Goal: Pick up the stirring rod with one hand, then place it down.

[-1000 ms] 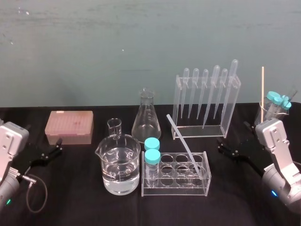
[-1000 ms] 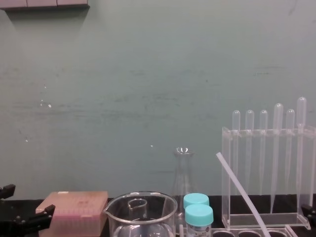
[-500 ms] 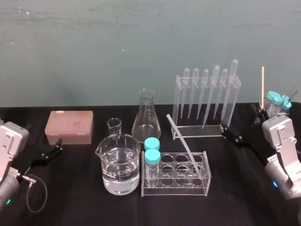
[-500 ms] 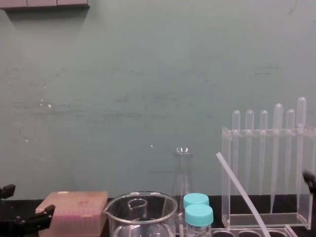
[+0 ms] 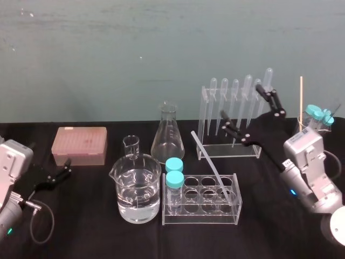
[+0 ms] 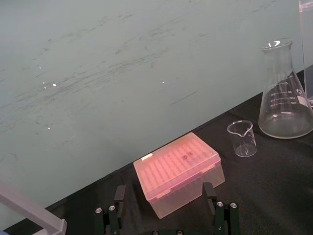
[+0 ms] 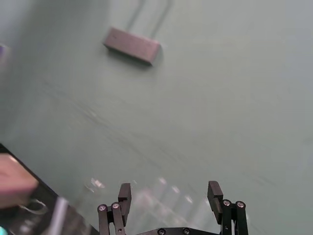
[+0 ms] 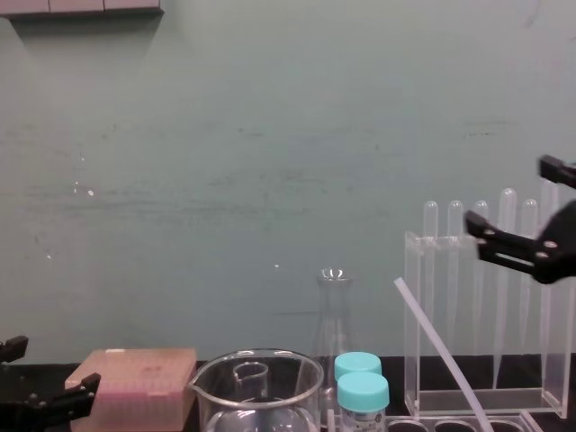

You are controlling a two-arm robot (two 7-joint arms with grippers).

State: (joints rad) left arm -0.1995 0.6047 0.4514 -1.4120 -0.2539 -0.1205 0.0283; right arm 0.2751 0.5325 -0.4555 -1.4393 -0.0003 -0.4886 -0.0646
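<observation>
My right gripper should next grab the stirring rod by its bare upper part [image 8: 414, 307], because the lower end of the rod sits down in the rack [image 8: 468, 425].
The stirring rod [image 5: 213, 167] is a thin translucent stick leaning at a slant, its lower end in the clear test-tube rack [image 5: 202, 213] and its upper end pointing back and left; it also shows in the chest view [image 8: 436, 346]. My right gripper [image 5: 240, 100] hangs open in the air above and behind the rod, in front of the pipette stand, apart from everything [image 8: 504, 191] [image 7: 169, 188]. My left gripper [image 5: 68, 166] rests open low at the left near the pink box [image 6: 164, 191] [image 8: 54, 364].
A pipette stand [image 5: 234, 116] rises just behind the right gripper. A water-filled beaker [image 5: 137, 191], small beaker [image 5: 131, 145], conical flask [image 5: 167, 135] and two teal-capped vials [image 5: 174, 172] crowd the middle. A pink tip box [image 5: 79, 144] sits left; capped tubes [image 5: 319, 116] far right.
My right gripper has risen from the table at the right and swung up and left, now in front of the pipettes, still open. The left arm and the rod have not moved.
</observation>
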